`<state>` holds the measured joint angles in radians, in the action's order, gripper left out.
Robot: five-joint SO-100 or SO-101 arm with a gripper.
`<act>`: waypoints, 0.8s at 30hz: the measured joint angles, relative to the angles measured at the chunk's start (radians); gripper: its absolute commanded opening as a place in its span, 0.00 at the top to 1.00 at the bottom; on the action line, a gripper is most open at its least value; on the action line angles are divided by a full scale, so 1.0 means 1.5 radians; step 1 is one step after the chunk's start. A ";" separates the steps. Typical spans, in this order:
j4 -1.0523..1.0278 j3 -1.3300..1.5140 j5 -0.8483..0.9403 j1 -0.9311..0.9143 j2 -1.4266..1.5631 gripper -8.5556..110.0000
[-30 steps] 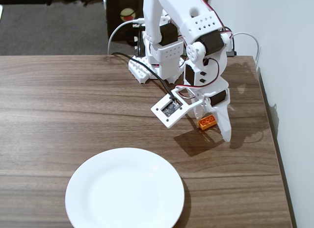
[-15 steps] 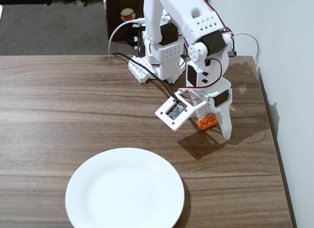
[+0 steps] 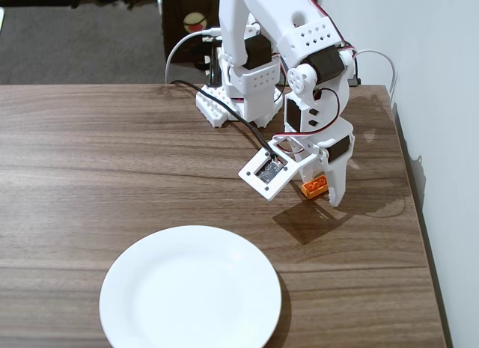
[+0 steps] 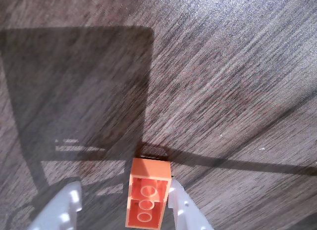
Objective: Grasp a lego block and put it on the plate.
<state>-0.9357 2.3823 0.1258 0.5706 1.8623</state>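
Note:
My gripper has a job to do next: it will put the orange lego block [image 3: 314,187] on the plate [image 3: 191,292]. It will pick the block up by its sides.
The orange lego block [image 3: 314,187] lies on the wooden table at the right, under the arm's gripper [image 3: 322,192]. In the wrist view the lego block [image 4: 146,200] shows its hollow underside with round tubes and sits between the two white fingers. The right finger [image 4: 181,205] touches its side. The left finger [image 4: 67,205] stands apart from it, with bare table between. The gripper [image 4: 124,193] is open around the block. The white plate [image 3: 191,292] lies empty at the front, well to the left of the gripper in the fixed view.
The arm's white base [image 3: 228,101] stands at the back of the table with black and white cables beside it. The table's right edge [image 3: 415,213] runs close to the gripper, with a white wall beyond it.

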 measured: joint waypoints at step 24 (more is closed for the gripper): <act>0.007 0.012 0.010 -0.002 0.009 0.87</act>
<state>-0.9250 2.4007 0.1411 0.5676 1.8761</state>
